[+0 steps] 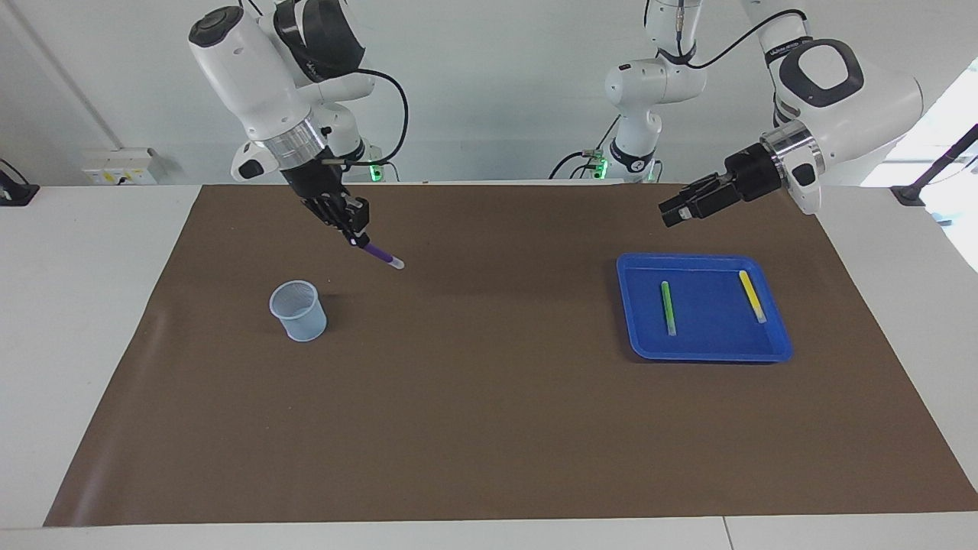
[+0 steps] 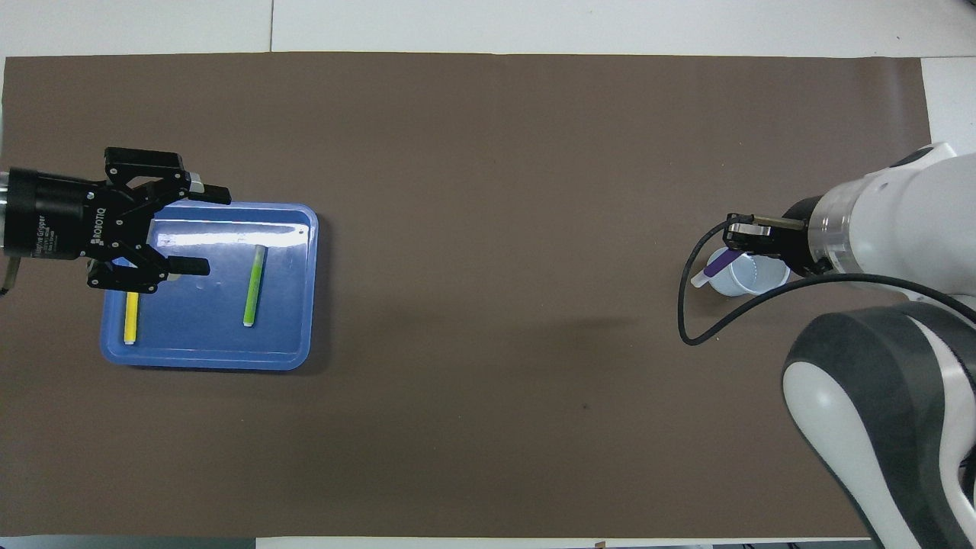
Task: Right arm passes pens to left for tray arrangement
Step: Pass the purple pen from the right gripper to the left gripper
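Observation:
My right gripper's fingers are around the other end of the purple pen. My left gripper should next grab the purple pen [image 1: 381,257] by the purple part that sticks out, just behind its whitish tip.
My right gripper [image 1: 354,236] [image 2: 730,245] is shut on the purple pen [image 1: 381,257] [image 2: 714,265], held up in the air with its whitish tip slanting down toward the table's middle, over the mat beside the cup. The green pen [image 1: 668,305] [image 2: 254,284] and the yellow pen [image 1: 752,296] [image 2: 131,317] lie apart in the blue tray [image 1: 703,347] [image 2: 217,358] at the left arm's end. Raised over the tray's side farthest from the robots, my left gripper [image 1: 672,213] [image 2: 200,230] is open and holds nothing.
A small translucent pale-blue cup [image 1: 299,310] [image 2: 751,280] stands on the brown mat [image 1: 489,428] at the right arm's end. The two arms' white bases with green lights [image 1: 638,99] stand at the table's robot end.

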Controlling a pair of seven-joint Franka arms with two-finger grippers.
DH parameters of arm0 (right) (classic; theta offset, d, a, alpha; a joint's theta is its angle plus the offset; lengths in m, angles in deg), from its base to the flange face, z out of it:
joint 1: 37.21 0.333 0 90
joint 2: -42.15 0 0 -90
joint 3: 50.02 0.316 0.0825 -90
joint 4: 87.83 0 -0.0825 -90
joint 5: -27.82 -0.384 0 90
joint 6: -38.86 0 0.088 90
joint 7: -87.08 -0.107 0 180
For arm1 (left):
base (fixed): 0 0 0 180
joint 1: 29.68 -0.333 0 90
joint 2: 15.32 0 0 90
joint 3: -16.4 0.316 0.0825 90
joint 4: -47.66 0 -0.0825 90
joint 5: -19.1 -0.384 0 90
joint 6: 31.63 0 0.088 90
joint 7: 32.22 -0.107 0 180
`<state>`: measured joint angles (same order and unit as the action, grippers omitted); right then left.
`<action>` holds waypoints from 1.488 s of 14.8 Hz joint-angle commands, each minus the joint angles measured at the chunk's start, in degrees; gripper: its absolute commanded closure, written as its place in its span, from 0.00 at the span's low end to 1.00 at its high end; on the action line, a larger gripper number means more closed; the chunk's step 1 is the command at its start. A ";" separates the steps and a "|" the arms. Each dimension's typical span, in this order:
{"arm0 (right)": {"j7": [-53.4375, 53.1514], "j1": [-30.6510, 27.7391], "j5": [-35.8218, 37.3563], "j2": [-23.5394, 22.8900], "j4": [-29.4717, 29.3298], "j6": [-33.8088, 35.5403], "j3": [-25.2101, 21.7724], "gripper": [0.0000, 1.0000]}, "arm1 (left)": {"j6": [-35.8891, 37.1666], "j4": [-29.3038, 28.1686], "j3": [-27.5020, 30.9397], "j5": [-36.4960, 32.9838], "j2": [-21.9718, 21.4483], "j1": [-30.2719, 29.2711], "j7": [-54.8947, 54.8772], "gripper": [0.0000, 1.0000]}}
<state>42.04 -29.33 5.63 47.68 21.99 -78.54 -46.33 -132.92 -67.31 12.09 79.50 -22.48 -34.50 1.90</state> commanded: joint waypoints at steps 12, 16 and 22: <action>-54.62 19.28 -13.32 -14.66 -14.98 -19.71 0.88 1.00 | -20.86 -13.43 -0.17 24.66 -3.91 14.38 2.52 0.00; -57.62 22.88 -13.05 -16.25 -14.90 -22.17 0.88 1.00 | -23.60 -14.05 -0.34 25.99 -3.91 15.45 2.52 0.00; -58.59 24.91 -12.70 -16.16 -14.10 -22.09 0.88 1.00 | -23.35 -14.84 0.09 26.61 -4.09 16.07 1.91 0.24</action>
<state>-15.68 -4.66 -6.73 31.82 8.30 -100.22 -45.31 -155.86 -80.14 11.48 104.96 -24.34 -18.98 3.82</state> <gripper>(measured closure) 0.819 0.233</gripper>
